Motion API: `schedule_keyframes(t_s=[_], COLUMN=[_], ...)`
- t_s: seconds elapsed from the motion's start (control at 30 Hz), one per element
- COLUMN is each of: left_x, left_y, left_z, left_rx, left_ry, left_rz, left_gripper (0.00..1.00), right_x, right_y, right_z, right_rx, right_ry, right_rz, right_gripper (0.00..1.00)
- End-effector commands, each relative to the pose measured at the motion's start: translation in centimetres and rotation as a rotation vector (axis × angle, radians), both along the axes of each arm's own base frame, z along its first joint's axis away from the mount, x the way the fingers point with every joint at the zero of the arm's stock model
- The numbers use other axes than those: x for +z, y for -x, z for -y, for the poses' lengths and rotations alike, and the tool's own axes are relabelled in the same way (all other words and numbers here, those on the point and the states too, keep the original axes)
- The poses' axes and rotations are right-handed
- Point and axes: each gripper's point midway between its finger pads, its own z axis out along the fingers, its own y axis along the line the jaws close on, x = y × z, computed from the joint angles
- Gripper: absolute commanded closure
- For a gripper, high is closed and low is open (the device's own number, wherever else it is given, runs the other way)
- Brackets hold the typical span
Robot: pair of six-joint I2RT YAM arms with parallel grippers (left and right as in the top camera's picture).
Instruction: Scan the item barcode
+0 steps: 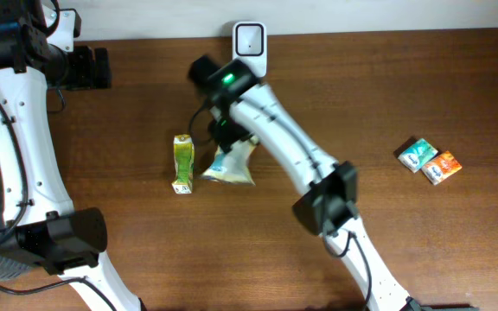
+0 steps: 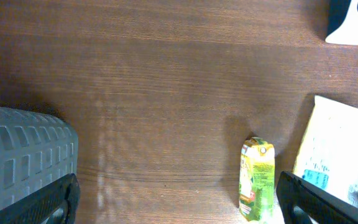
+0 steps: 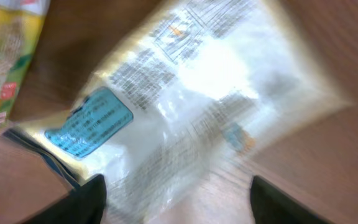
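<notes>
I will next grab the white plastic pouch (image 1: 230, 164) with my right gripper by its end nearest the white scanner, to turn the pouch's barcode toward the scanner.
A white plastic pouch (image 1: 230, 164) with a blue label lies on the wooden table, below the white scanner (image 1: 250, 41) at the back edge. In the right wrist view the pouch (image 3: 191, 106) is blurred and fills most of the frame. My right gripper (image 3: 179, 202) hovers over its upper end, jaws wide apart and not pinching it. In the overhead view the right gripper (image 1: 224, 130) sits just above the pouch. My left gripper (image 1: 100, 67) stays open at the far left back, holding nothing; its fingers (image 2: 319, 202) frame bare table.
A green drink carton (image 1: 182, 161) lies just left of the pouch, also visible as the carton (image 2: 257, 180) in the left wrist view. Two small boxes, teal (image 1: 416, 154) and orange (image 1: 442, 167), sit at the right. A grey ribbed part (image 2: 23, 155) is at the left.
</notes>
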Motion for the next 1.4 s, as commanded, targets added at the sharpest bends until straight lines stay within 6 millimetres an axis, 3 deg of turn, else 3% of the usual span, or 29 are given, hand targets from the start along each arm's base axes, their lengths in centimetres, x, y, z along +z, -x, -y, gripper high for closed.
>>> schedule_keyframes(t_s=[0.0,0.1,0.23,0.33,0.57,0.77,1.0,1.17,1.37], left_x=[0.0,0.0,0.0,0.0,0.0,0.0,0.0,0.0,0.0], left_y=[0.0,0.0,0.0,0.0,0.0,0.0,0.0,0.0,0.0], left_z=[-0.3,-0.3,-0.3,-0.3,-0.3,-0.3,-0.3,-0.3,-0.3], left_rx=[-0.006,-0.006,-0.005,-0.006,-0.005,-0.006,-0.006,-0.006,-0.006], left_ry=[-0.003,-0.003,-0.003,-0.003,-0.003,-0.003,-0.003,-0.003,-0.003], left_rz=[0.001,0.001,0.001,0.001,0.001,0.001,0.001,0.001,0.001], left_gripper=[0.01,0.01,0.01,0.01,0.01,0.01,0.01,0.01,0.01], right_x=[4.9,4.0,3.9,3.9,3.7,1.6,-3.8,-5.5,-7.2], right_y=[-3.2,-4.6,-6.2,-6.5,-6.6,-5.4,-2.6,-0.9,-2.8], right_z=[5.1,9.2,13.9,15.2,15.5,15.6,11.8,6.3,3.6], right_rx=[-0.273,-0.395,-0.498,-0.498,-0.490,-0.504,-0.468,-0.388,-0.476], right_ry=[-0.202,-0.292,-0.312,-0.334,-0.328,-0.296,-0.329,-0.491,-0.487], right_rz=[0.005,-0.087,-0.086,-0.093,-0.093,-0.172,-0.358,-0.462,-0.372], right_gripper=[0.24,0.24,0.24,0.24,0.18,0.17,0.17,0.18,0.18])
